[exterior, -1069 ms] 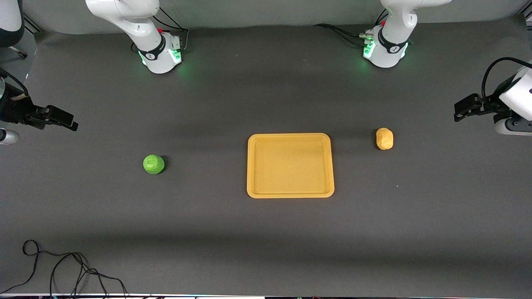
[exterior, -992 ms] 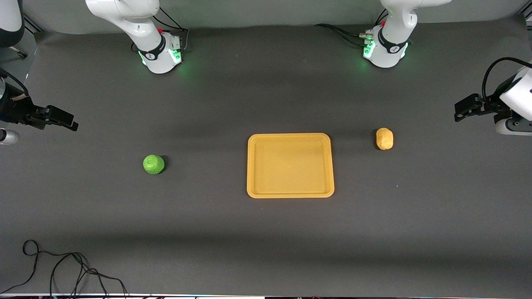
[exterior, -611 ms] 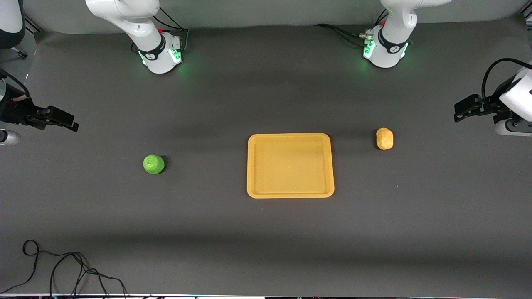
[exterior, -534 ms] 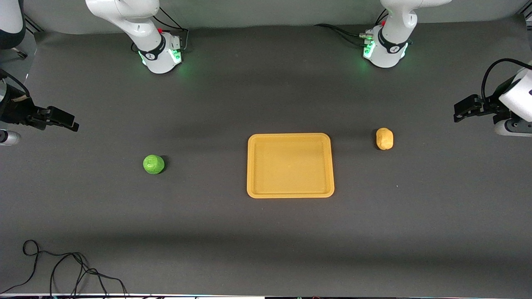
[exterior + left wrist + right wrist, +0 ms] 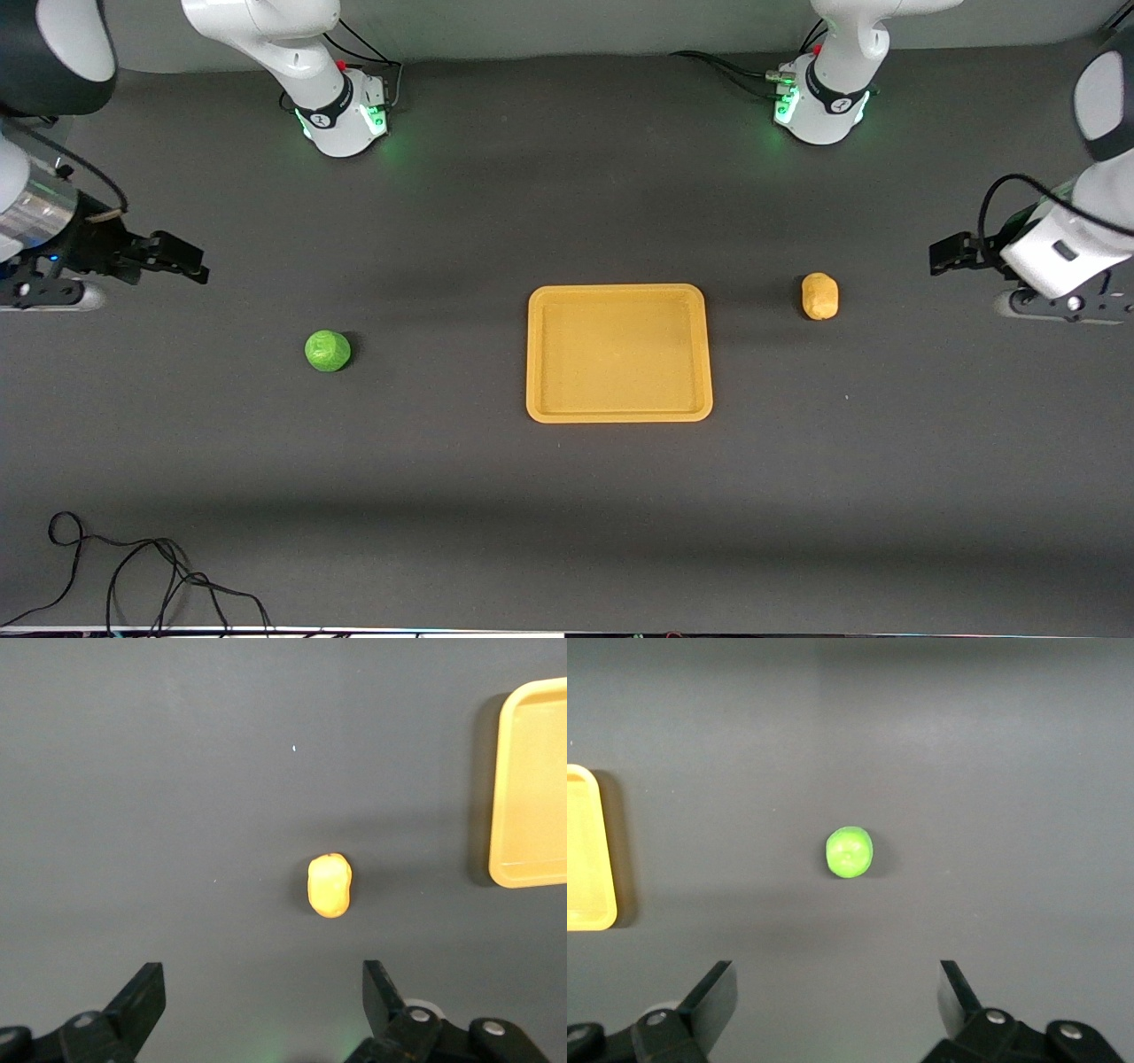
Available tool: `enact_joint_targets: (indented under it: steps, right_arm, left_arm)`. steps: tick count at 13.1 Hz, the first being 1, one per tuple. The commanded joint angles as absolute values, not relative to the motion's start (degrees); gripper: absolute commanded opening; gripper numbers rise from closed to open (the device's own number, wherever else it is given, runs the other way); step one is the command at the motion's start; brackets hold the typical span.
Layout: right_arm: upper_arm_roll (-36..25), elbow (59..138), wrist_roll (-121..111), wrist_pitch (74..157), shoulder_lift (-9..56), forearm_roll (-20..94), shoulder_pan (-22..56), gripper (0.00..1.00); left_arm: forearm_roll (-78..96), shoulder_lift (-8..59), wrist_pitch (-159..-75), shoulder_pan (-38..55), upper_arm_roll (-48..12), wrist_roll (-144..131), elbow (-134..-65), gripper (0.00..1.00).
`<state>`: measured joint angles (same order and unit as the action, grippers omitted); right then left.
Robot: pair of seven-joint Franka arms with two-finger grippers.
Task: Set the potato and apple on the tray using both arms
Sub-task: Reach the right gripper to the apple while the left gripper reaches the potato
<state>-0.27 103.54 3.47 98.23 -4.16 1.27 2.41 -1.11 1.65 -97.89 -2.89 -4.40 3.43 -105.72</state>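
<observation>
I should grab the apple's round middle (image 5: 327,351) next with my right gripper. Then the green apple can go on the yellow-orange tray (image 5: 618,409).
The yellow-orange tray (image 5: 618,409) lies mid-table, nothing on it. The green apple (image 5: 327,350) rests on the mat toward the right arm's end; it also shows in the right wrist view (image 5: 849,851). The yellow-orange potato (image 5: 819,295) lies beside the tray toward the left arm's end; it also shows in the left wrist view (image 5: 330,885). My right gripper (image 5: 190,266) is open and empty, up over the mat, apart from the apple. My left gripper (image 5: 943,255) is open and empty, up over the mat, apart from the potato. The tray's edge shows in both wrist views (image 5: 532,806) (image 5: 586,859).
A loose black cable (image 5: 133,567) lies at the table corner nearest the front camera, at the right arm's end. The two arm bases (image 5: 341,111) (image 5: 819,106) stand at the table's edge farthest from the front camera.
Both arms have come down a little: the right gripper toward the apple, the left gripper toward the potato. Apple, potato and tray have not moved.
</observation>
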Motion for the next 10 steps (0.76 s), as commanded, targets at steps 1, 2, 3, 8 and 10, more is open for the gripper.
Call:
enact_joint_targets:
  steps: [1,2,3,8,10]
  right_arm:
    - [-0.7,109.7,-0.5,101.7,-9.0,0.6,2.8,1.00]
    - [-0.7,110.3,-0.6,102.9,-8.5,0.6,2.9,1.00]
    - [-0.7,111.9,-0.6,105.4,-7.9,0.6,2.9,1.00]
    - [-0.6,126.9,-0.7,132.7,0.1,1.3,3.9,1.00]
    - [-0.6,128.0,-0.6,140.7,6.5,1.3,4.0,1.00]
  left_arm:
    - [-0.8,-1.4,-102.5,-2.4,-4.6,3.2,-118.6,0.88]
    - [-0.8,-1.2,-104.5,-2.4,-4.7,3.6,-123.6,0.85]
    - [-0.8,-0.9,-108.2,-2.2,-4.7,3.6,-126.9,0.87]
    - [2.6,4.2,-120.9,-0.1,-5.0,3.7,-133.3,0.86]
    - [3.5,8.9,-125.1,0.1,-5.0,4.0,-133.6,0.87]
